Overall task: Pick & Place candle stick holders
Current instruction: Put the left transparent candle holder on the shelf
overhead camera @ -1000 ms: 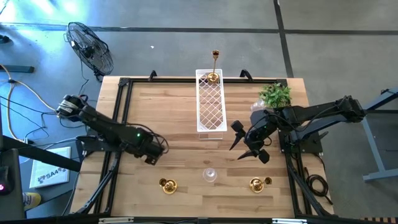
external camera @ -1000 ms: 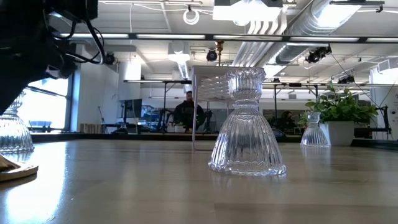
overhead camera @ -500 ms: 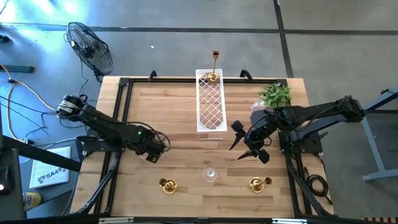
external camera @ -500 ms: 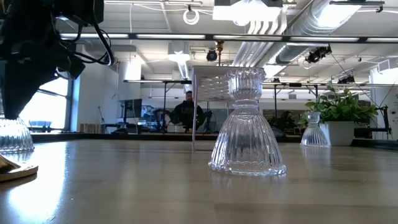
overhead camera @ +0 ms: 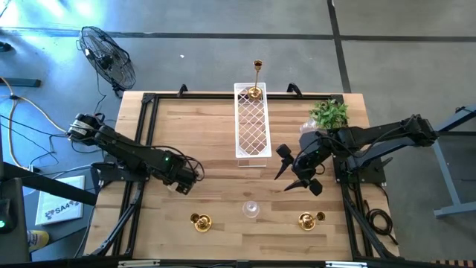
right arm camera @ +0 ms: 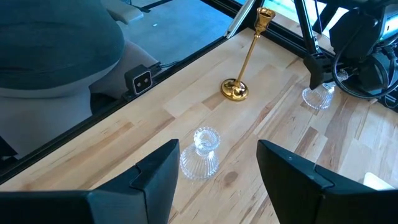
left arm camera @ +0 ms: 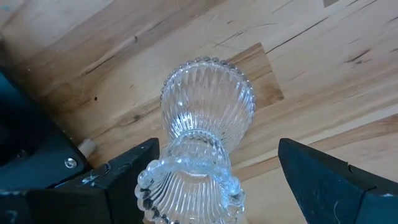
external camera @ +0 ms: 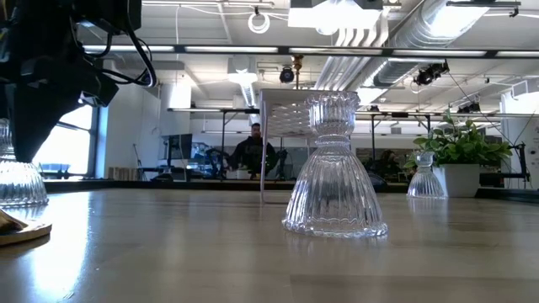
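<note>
The left gripper's fingers are on both sides of the beaded cup (left arm camera: 191, 185) in the left wrist view, so the left gripper should close on it.
A clear ribbed glass holder (left arm camera: 205, 106) stands on its base on the table, and my left gripper (left arm camera: 217, 149) is open around it, one finger on each side; it also shows in the low view (external camera: 17, 181). My left gripper is at the table's left middle (overhead camera: 183, 179). My right gripper (overhead camera: 291, 177) hangs open and empty at the right middle. A second glass holder (overhead camera: 251, 209) stands near the front, and a third (external camera: 425, 177) stands by the plant. A tall gold holder (right arm camera: 244, 62) stands front left. Another tall gold holder (overhead camera: 256, 80) stands at the tray's far end. A tall gold one (overhead camera: 307, 220) stands front right. My left gripper stands open over the glass holder's upper cup (left arm camera: 186, 171), coming from above and slanting. One finger (left arm camera: 127, 174) lies right beside the cup's beaded rim; I cannot tell whether it touches. The other finger (left arm camera: 323, 180) is clear of it. The holder stands upright on the table.
A white lattice tray (overhead camera: 251, 123) lies lengthwise at the far middle. A small green plant (overhead camera: 329, 113) stands at the far right. Black frame rails (overhead camera: 141, 134) run along the table's sides. Bare wood shows between the two arms.
My left gripper has moved a little at the same height over the glass holder at the table's left. The holder has stayed in place. My right arm has kept still.
</note>
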Robot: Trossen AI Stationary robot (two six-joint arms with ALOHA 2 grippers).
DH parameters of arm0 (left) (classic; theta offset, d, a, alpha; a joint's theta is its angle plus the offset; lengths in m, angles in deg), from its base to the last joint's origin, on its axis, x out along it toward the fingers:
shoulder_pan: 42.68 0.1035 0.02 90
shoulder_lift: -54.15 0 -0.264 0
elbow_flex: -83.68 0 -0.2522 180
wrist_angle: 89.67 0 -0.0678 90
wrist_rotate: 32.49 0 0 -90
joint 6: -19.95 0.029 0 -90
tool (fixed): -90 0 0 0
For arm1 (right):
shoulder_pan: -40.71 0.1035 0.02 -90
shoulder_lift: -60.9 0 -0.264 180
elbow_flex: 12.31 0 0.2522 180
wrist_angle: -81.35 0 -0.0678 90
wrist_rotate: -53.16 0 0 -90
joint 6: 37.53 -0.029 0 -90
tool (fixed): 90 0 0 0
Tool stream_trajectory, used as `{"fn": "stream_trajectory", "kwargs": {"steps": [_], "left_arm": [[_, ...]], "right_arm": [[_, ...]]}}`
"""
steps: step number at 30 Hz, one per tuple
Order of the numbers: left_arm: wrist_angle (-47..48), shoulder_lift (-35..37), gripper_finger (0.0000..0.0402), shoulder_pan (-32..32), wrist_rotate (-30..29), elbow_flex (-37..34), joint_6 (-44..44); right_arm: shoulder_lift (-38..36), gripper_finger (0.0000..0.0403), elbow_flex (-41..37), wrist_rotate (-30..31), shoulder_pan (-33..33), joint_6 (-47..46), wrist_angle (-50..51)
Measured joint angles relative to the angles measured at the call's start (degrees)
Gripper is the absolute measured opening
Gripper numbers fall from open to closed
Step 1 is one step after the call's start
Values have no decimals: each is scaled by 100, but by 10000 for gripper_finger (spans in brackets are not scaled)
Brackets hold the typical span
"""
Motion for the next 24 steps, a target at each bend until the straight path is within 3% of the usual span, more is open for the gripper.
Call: {"fn": "stream_trajectory", "kwargs": {"steps": [12,24], "left_arm": [[-18,-2,309,0,-22,0,-5],[-42,0,159,-1,-133,20,-4]], "right_arm": [[0,210,0,-2,-2,-109,26],[0,211,0,-1,-2,-109,26]]}}
